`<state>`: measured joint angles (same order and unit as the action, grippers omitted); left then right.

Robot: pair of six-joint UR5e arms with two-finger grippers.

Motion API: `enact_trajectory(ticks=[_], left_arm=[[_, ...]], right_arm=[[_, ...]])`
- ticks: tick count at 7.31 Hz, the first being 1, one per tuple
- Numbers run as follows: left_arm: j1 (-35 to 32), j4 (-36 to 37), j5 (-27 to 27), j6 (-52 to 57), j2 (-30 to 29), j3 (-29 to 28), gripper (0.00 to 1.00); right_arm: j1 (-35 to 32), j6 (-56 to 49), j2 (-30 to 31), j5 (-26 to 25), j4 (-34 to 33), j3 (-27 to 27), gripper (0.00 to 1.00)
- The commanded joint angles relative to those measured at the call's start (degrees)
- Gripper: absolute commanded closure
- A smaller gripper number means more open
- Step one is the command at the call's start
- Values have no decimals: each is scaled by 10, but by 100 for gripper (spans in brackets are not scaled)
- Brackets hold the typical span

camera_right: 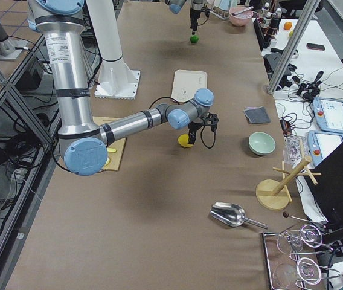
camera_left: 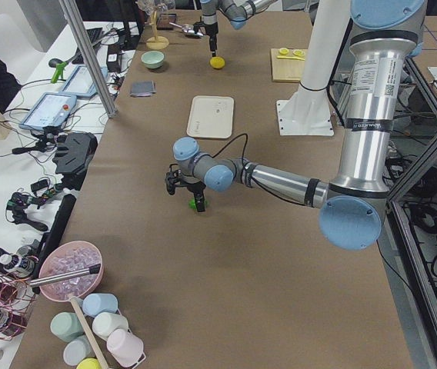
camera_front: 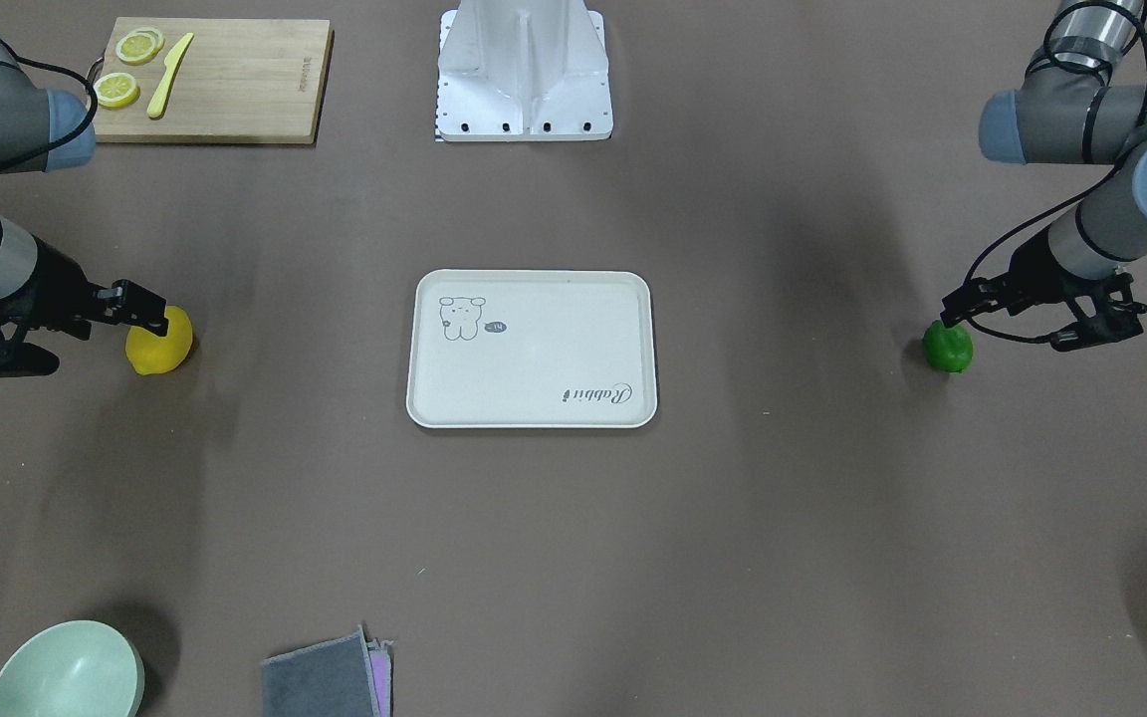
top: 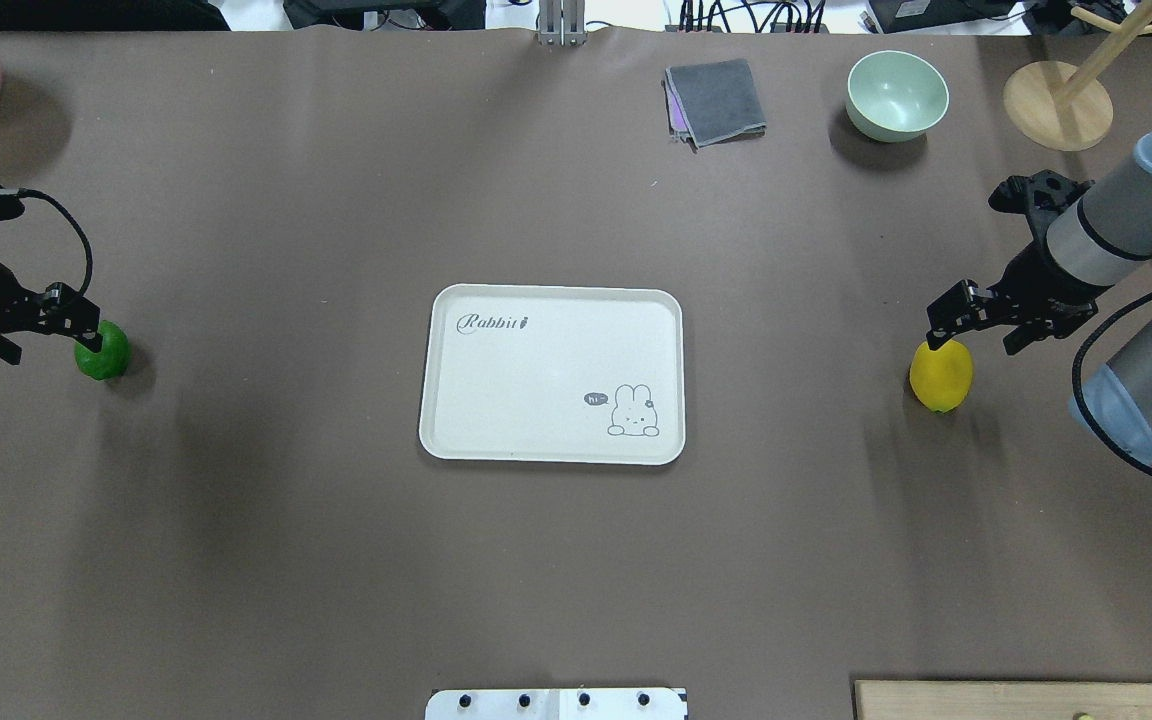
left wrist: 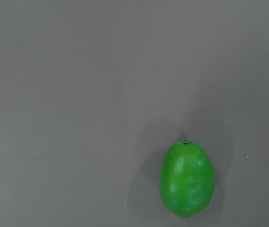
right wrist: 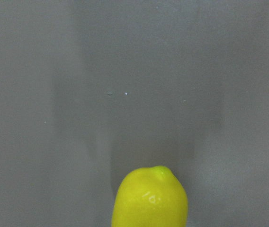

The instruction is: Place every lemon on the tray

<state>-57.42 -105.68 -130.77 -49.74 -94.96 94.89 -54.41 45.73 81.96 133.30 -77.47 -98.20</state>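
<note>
I will place all lemons on the tray [camera_front: 531, 349], so my left gripper will next grab the green lemon by its rounded middle [camera_front: 948, 349].
The cream tray [top: 456, 440] with the rabbit drawing lies mid-table and holds nothing; it also shows in the front view [camera_front: 534, 413]. The dark green lemon [top: 103, 352] lies on the table at the left. My left gripper [top: 44, 340] hangs just above it, open and empty. The left wrist view shows the green lemon [left wrist: 187, 178] alone at the lower right. The yellow lemon [top: 941, 375] lies on the table at the right. My right gripper [top: 983, 332] hangs just above it, open and empty. The right wrist view shows the yellow lemon [right wrist: 149, 198] at the bottom edge.
A wooden cutting board [camera_front: 235, 85] with lemon slices [camera_front: 117, 90] and a yellow knife [camera_front: 169, 75] sits near the robot base on the right arm's side. A pale green bowl [top: 897, 95], folded grey cloth [top: 716, 100] and wooden stand [top: 1056, 105] are at the far edge.
</note>
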Motion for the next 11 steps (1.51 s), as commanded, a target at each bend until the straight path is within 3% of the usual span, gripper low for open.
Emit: enact_trajectory(ticks=[1,3,4,5,6,7,9,10,11], left_arm=[[6,-28,3,-5,-15,-33,8],[6,-55,3,-7,-16,-53,15],[6,-55,3,-8,-16,-54,27],[6,-55,3,-8,-16,-53,49],[6,-56,3,-24,-20,-52,81],[6,-56,3,-27,-21,-50,100],[5,-46,-6,-26,-24,-31,100],[-7,-41,-40,-21,-20,-17,100],[-40,-9,-75,-6,-21,-9,100]], right_arm=[[11,-1,-2,-1,3,15,2],[20,0,-10,-5,7,22,2],[22,0,-22,-5,7,35,2],[25,-3,-22,-6,7,42,2],[27,-6,-22,-6,7,48,2],[27,-7,-22,-6,16,55,3],[34,-6,-23,-6,37,74,3],[39,-6,-23,-11,37,76,4],[40,-5,-23,-12,37,75,14]])
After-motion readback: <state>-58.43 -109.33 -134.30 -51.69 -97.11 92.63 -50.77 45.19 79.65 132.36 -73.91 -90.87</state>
